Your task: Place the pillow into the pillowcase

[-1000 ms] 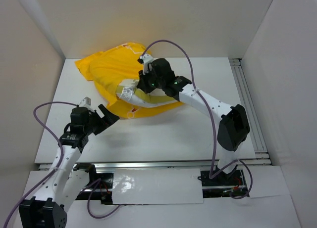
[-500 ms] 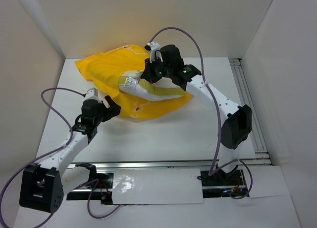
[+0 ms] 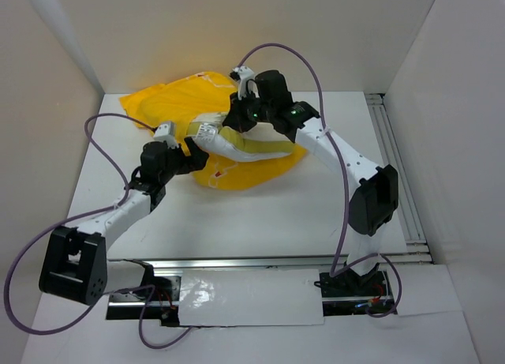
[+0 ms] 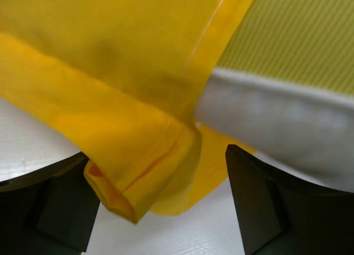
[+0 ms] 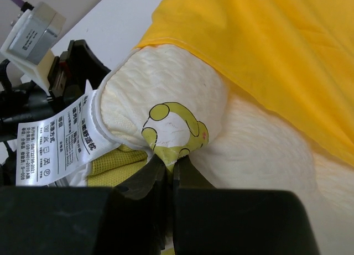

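Observation:
The pillowcase's folded hem (image 4: 145, 176) reaches past both fingers and the pillow is beyond them, so my left gripper will close on the pillowcase now.
The yellow pillowcase (image 3: 170, 111) lies at the back of the table, and the cream pillow (image 3: 245, 147) sits partly inside it, its tagged end sticking out. My right gripper (image 3: 237, 121) is shut on the pillow's edge by the yellow emblem (image 5: 176, 128); the white tag (image 5: 58, 141) hangs left of it, and the pillowcase (image 5: 276, 50) covers the pillow (image 5: 260, 155) from above. My left gripper (image 3: 192, 152) is open at the pillowcase's opening. In the left wrist view the folded hem of the pillowcase (image 4: 138, 155) hangs between my open fingers (image 4: 260, 205), with the pillow (image 4: 282, 116) at the right.
White walls close in the table (image 3: 268, 214) at the back and both sides. A metal rail (image 3: 390, 166) runs along the right edge. Purple cables loop over both arms.
My left arm has reached forward and right, from the table's near left up to the pillowcase's opening. My right gripper lifted the pillow's end slightly back, then held still.

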{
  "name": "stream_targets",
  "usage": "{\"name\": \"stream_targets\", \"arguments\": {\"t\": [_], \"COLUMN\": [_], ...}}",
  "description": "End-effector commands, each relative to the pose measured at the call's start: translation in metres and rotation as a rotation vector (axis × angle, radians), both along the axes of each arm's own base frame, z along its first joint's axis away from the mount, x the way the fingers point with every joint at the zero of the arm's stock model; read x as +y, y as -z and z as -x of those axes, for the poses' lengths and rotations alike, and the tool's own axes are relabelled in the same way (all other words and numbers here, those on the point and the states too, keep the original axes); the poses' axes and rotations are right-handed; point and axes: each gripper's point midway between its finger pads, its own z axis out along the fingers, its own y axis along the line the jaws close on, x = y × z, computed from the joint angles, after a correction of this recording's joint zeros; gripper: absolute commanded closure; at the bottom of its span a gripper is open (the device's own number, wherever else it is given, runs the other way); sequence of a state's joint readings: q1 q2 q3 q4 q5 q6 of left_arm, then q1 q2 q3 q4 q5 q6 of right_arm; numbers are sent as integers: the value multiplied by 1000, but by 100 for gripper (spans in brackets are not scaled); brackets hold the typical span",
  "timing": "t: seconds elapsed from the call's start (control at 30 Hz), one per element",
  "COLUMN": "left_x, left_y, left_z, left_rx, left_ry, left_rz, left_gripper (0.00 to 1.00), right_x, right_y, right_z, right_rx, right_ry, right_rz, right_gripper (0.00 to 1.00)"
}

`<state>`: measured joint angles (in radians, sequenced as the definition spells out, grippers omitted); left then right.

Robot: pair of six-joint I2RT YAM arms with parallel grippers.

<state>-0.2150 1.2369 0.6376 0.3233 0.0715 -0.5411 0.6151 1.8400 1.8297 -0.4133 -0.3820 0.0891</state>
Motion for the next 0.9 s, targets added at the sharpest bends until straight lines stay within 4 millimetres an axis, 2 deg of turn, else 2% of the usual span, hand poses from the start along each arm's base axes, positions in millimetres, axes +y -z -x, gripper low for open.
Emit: {"name": "stream_targets", "arguments": {"t": [0.0, 0.03, 0.07, 0.1, 0.13, 0.17, 0.23, 0.27, 0.3, 0.33, 0.37, 0.4, 0.43, 0.47, 0.5, 0.57, 0.6, 0.63, 0.7, 0.77, 0.8, 0.83, 0.87], "left_x": [-13, -12, -12, -17, -16, -20, -23, -28, -31, -37, -40, -45, -49, -57, -65, -83, -93, -100, -119, -132, -141, -147, -154], "left_y": [-29, -20, -25, -24, -24, -28, -33, -35, -46, -46, -53, -63, -66, -62, -78, -84, -92, -94, -96, -107, -119, -121, -132], "left_z": [-23, -25, -28, -27, -27, -23, -15, -8, 1, 11, 17, 29, 36, 48, 58, 76, 92, 100, 125, 140, 150, 162, 171], "left_rx": [-105, -82, -93, -83, -87, -86, -98, -94, -123, -116, -121, -137, -133, -102, -128, -106, -81, -72, -30, -28, -36, -20, -41], "left_ry": [46, 37, 37, 62, 65, 71, 83, 97, 105, 126, 133, 164, 184, 225, 295, 397, 474, 523, 636, 699, 746, 803, 834], "left_rz": [-17, -25, -22, -16, -26, -15, -12, -4, 13, 12, 29, 51, 65, 65, 68, 68, 84, 84, 108, 132, 152, 176, 192], "left_gripper": [7, 14, 47, 65, 92, 100, 100, 100, 100, 100, 100, 100, 100, 100, 100, 100, 100, 100, 100, 100, 100, 100, 100], "right_x": [2, 2, 1, 0, -2, -2, -6, -8, -3, 0, 6, 5, 15, 20, 20, 21, 21, 23, 20, 23, 13, 19, 21], "right_y": [-54, -54, -54, -49, -49, -51, -45, -50, -42, -36, -41, -38, -3, 0, 25, 47, 34, 45, 39, 40, 59, 67, 73], "right_z": [-17, -17, -19, -20, -18, -20, -24, -26, -22, -23, -23, -27, -17, -22, -22, -29, -35, -29, -38, -37, -47, -46, -50], "right_rx": [-145, -145, -147, -140, -140, -149, -155, -178, -201, -223, -285, -346, -337, -385, -384, -384, -436, -437, -482, -497, -480, -475, -457], "right_ry": [6, 6, 18, 27, 27, 35, 67, 82, 88, 98, 102, 133, 128, 156, 216, 280, 346, 370, 502, 588, 679, 681, 698], "right_rz": [-110, -110, -106, -98, -98, -100, -91, -102, -75, -57, -66, -34, 14, 6, 60, 100, 57, 44, -25, -30, 23, 41, 51], "right_gripper": [100, 100, 100, 100, 100, 100, 100, 100, 100, 100, 100, 100, 100, 100, 100, 100, 100, 100, 100, 100, 100, 100, 100]}}
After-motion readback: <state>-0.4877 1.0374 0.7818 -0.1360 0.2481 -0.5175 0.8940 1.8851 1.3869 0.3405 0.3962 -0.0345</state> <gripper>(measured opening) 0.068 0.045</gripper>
